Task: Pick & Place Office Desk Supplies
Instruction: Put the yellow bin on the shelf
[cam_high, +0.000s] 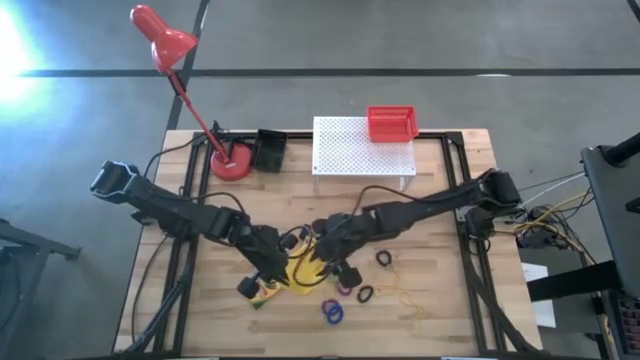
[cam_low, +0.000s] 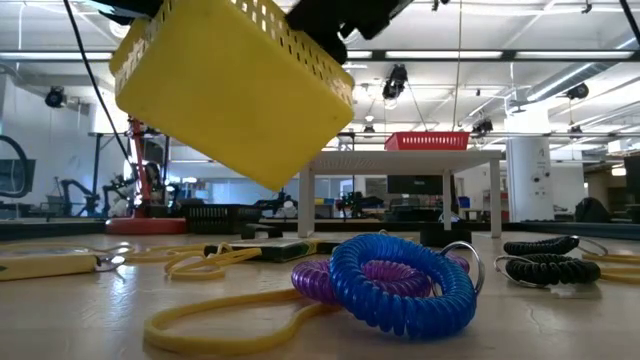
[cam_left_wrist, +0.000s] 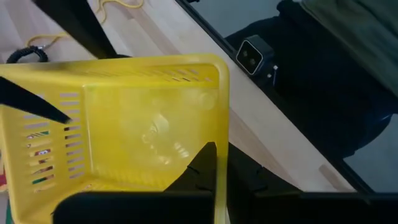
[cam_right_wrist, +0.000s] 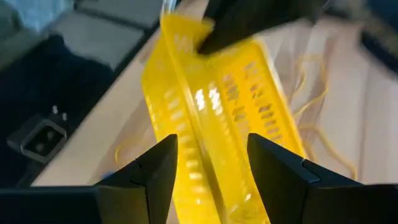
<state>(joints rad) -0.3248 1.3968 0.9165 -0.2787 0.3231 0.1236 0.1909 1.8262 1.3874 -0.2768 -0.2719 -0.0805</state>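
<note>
My right gripper grabs the yellow basket by its rim (cam_right_wrist: 208, 162) next, to place the basket on the stand.
A yellow perforated basket (cam_high: 300, 268) hangs tilted above the table (cam_low: 230, 85), held by my left gripper (cam_high: 275, 265). My right gripper (cam_right_wrist: 211, 180) is open, its fingers on either side of the basket's rim (cam_right_wrist: 186, 137). On the table lie blue (cam_low: 400, 280) and purple (cam_low: 325, 280) coil rings, black rings (cam_high: 383, 259) (cam_low: 545, 258), yellow lanyard cords (cam_low: 220, 320) (cam_high: 410, 300), and a crayon box (cam_high: 262, 292) lying flat. My left gripper holds the yellow basket by one side wall, near a corner (cam_left_wrist: 221, 124). One finger (cam_left_wrist: 202, 171) is inside the basket and the other is outside. The basket is lifted clear of the table and tilted. My right gripper straddles the basket's rim; I cannot tell whether it touches.
At the far edge stand a red gooseneck lamp (cam_high: 165, 45) with its base (cam_high: 232, 162), a black box (cam_high: 270, 150) and a white perforated stand (cam_high: 362, 145) carrying a red basket (cam_high: 392, 123). Bare wood (cam_high: 440, 230) lies to the right.
</note>
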